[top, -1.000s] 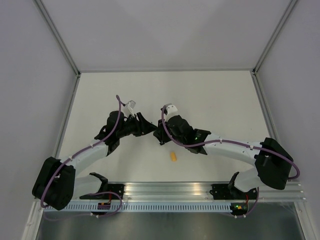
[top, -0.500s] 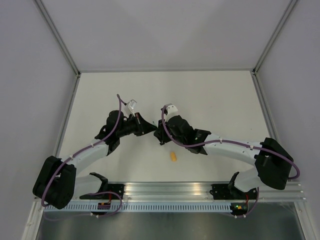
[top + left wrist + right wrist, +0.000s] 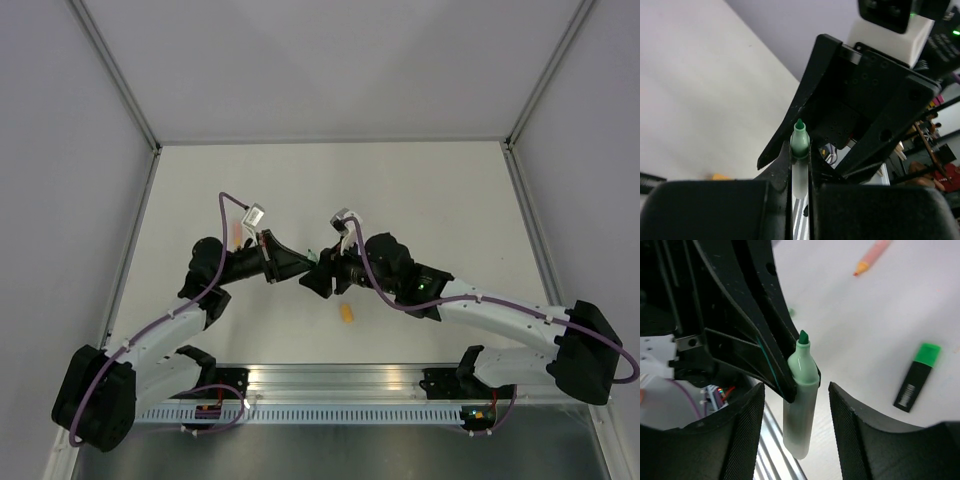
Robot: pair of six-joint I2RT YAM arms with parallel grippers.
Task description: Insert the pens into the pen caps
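Note:
My right gripper will next grab the pale green pen by the body's tail end (image 3: 799,431), so the green tip stays free to go into the pen's cap.
My left gripper (image 3: 800,150) is shut on a pale green pen (image 3: 800,165) whose green tip (image 3: 799,131) points up. In the right wrist view the same pen (image 3: 801,410) stands between the pads of my open right gripper (image 3: 795,387), and neither pad touches it. The two grippers meet above the table's middle (image 3: 308,268). A black-barrelled piece with a green end (image 3: 916,376) lies on the table. A pink-orange pen (image 3: 872,255) lies farther off. An orange-yellow cap (image 3: 346,315) lies near the front.
The pink-orange pen also shows beside the left arm in the top view (image 3: 235,235). A metal rail (image 3: 340,385) runs along the near edge. Grey walls close in the white table (image 3: 440,200) on three sides.
Both arms have changed posture: the left forearm has swung left and the right wrist has turned and shifted right. The grippers still meet at the table's middle. The pink-orange pen has come into view.

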